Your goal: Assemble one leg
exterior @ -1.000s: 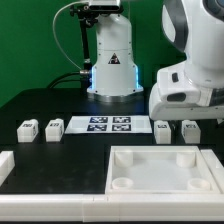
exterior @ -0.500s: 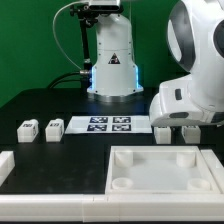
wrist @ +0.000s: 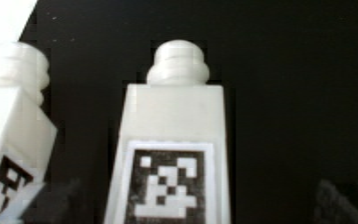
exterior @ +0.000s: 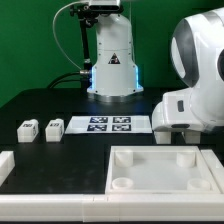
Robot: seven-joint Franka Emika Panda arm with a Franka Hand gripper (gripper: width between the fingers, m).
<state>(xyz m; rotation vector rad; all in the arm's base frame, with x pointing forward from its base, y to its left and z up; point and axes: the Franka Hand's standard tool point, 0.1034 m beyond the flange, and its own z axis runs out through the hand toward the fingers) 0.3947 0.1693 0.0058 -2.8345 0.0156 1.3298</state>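
My gripper's fingers are on either side of the centred leg's tagged body (wrist: 169,180). My gripper should close on the leg now.
Two white legs (exterior: 27,128) (exterior: 54,127) lie left of the marker board (exterior: 108,124). Two more legs lie right of it, mostly hidden under the robot hand (exterior: 188,108); only their lower ends (exterior: 163,134) (exterior: 190,134) show. In the wrist view, one leg (wrist: 172,130) with a black-and-white tag lies centred, its rounded peg end pointing away. A second leg (wrist: 12,110) lies beside it. My gripper (wrist: 194,200) is open, its dim fingertips (wrist: 345,196) standing wide on either side of the centred leg without touching it.
The large white square tray-like part (exterior: 160,152) with round corner sockets lies in front of the legs, close below the hand. A white block (exterior: 5,164) sits at the exterior view's left edge. The robot base (exterior: 112,70) stands behind the marker board.
The arm has swung toward the exterior view's right and come down. The hand now covers the two right-hand legs that showed fully before.
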